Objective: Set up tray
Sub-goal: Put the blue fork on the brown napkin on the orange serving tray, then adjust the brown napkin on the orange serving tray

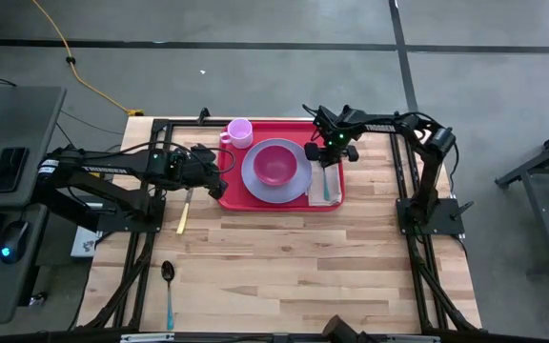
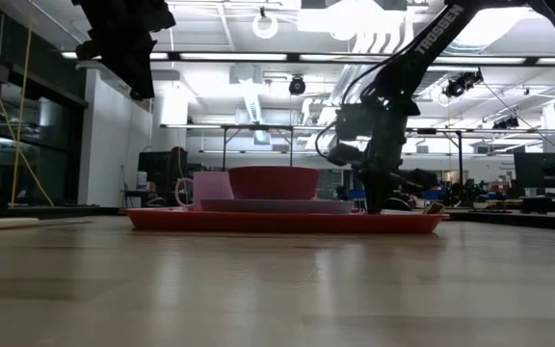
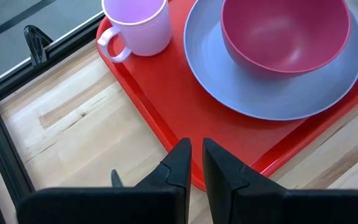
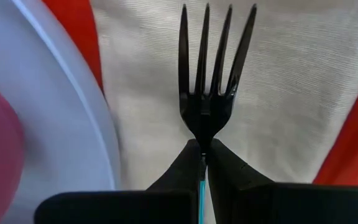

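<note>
The fork's teal handle lies along the tan napkin [image 1: 324, 183] below my fingers, so the fork would rest there if I opened. My right gripper should release the fork.
The red tray [image 1: 232, 196] lies at the table's far middle. It carries a lavender plate [image 1: 255, 181] with a pink bowl [image 1: 274, 164], a pink mug [image 1: 239, 132] at its far left corner and a tan napkin [image 1: 324, 183] along its right side. My right gripper [image 1: 332, 152] is over the napkin [image 4: 291, 93], shut on a black-tined fork [image 4: 213, 74] with a teal handle. My left gripper [image 1: 219, 181] hangs above the tray's near left corner [image 3: 179, 149], its fingers [image 3: 182, 158] a narrow gap apart with nothing between them. My right gripper pinches the fork's neck [image 4: 205, 134], just below the tines, between its two fingertips. The fingers slant steeply down from above. The tines reach out past the fingertips over the napkin, and the teal handle [image 4: 202, 190] runs back between the fingers. Whether the fork touches the napkin I cannot tell.
A knife with a tan handle [image 1: 185, 211] lies on the table left of the tray, below my left arm. A spoon with a teal handle [image 1: 168, 286] lies near the table's front left. Bare wood fills the near half of the table [image 1: 303, 267].
</note>
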{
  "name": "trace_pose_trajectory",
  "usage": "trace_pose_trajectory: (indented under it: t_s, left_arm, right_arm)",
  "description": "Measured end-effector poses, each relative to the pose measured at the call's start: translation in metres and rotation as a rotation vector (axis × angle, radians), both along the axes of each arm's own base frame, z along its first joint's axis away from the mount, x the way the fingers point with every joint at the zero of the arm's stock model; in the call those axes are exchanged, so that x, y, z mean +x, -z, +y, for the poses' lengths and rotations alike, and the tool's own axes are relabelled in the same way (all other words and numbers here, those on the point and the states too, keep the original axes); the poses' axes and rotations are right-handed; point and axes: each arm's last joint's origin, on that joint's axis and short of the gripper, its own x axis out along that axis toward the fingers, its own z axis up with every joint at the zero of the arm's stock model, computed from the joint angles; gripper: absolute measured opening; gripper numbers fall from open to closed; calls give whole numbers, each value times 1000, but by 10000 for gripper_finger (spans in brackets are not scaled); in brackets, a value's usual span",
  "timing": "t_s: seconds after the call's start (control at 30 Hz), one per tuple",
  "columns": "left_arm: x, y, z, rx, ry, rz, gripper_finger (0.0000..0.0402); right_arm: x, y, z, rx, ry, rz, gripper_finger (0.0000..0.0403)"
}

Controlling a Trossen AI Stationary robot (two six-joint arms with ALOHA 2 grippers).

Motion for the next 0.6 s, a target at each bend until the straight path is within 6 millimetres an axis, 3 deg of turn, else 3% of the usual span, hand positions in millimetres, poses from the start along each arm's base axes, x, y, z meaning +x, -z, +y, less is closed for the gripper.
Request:
trace_pose_trajectory:
  t_s: [0.27,0.6]
  left_arm:
    - [0,0,0,1,0,1,67]
    - [0,0,0,1,0,1,67]
  right_arm:
    - [0,0,-2,-8,1,-9,9]
    - [0,0,-2,-8,4,-13,65]
